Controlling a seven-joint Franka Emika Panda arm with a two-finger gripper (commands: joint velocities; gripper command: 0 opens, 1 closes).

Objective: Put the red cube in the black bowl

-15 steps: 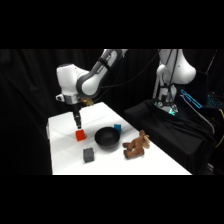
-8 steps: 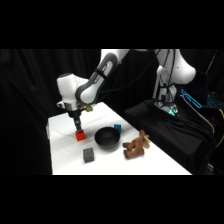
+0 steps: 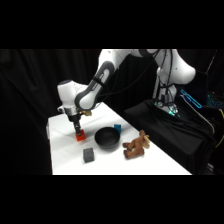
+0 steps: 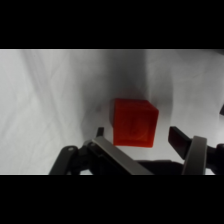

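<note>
My gripper grabs the red cube by its opposite sides next, to drop it into the black bowl.
The red cube rests on the white table, and in the wrist view it lies between my two fingers with a gap showing on its right side. My gripper is open and is above it. From the side, the gripper hangs low over the red cube near the table's left part. The black bowl stands to the right of the cube, apart from it, with nothing visible inside.
A dark grey cube lies in front of the bowl. A small teal cube sits behind the bowl, and a brown plush toy lies to its right. The table's left edge is close to the gripper.
The gripper has come down toward the red cube, but its fingers are still above it. The cube, bowl and other objects have not moved.
</note>
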